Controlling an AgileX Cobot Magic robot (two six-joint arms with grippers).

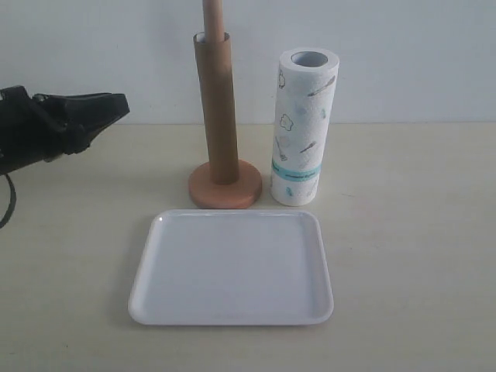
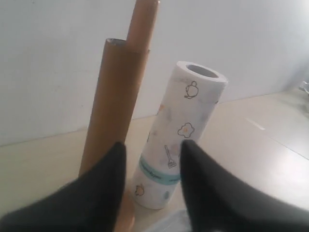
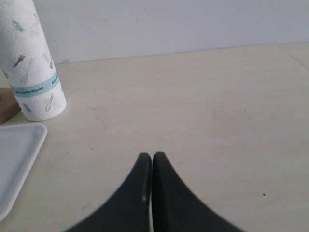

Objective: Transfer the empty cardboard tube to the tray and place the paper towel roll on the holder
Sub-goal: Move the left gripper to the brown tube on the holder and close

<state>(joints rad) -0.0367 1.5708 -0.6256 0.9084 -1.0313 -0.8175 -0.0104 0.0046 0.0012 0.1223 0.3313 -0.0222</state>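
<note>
My left gripper is next going to grab the tube by its upper side (image 1: 215,70), and that will free the holder for the paper towel roll (image 1: 302,128).
The brown cardboard tube (image 1: 217,112) (image 2: 112,106) stands upright, slipped over the pole of the wooden holder (image 1: 225,188), whose pole tip (image 1: 213,15) (image 2: 143,24) sticks out of the top. The printed paper towel roll (image 1: 302,128) (image 2: 181,140) (image 3: 34,63) stands upright just right of the holder's base. The white tray (image 1: 232,267) (image 3: 14,154) lies in front of both. My left gripper (image 1: 120,107) (image 2: 152,147) is open, in the air to the left of the tube and apart from it. My right gripper (image 3: 152,157) is shut and empty, over bare table right of the roll.
A pale wooden tabletop (image 1: 411,232) runs to a white back wall (image 1: 403,54). Only the left arm shows in the exterior view, with its cable (image 1: 9,203) hanging at the left edge.
</note>
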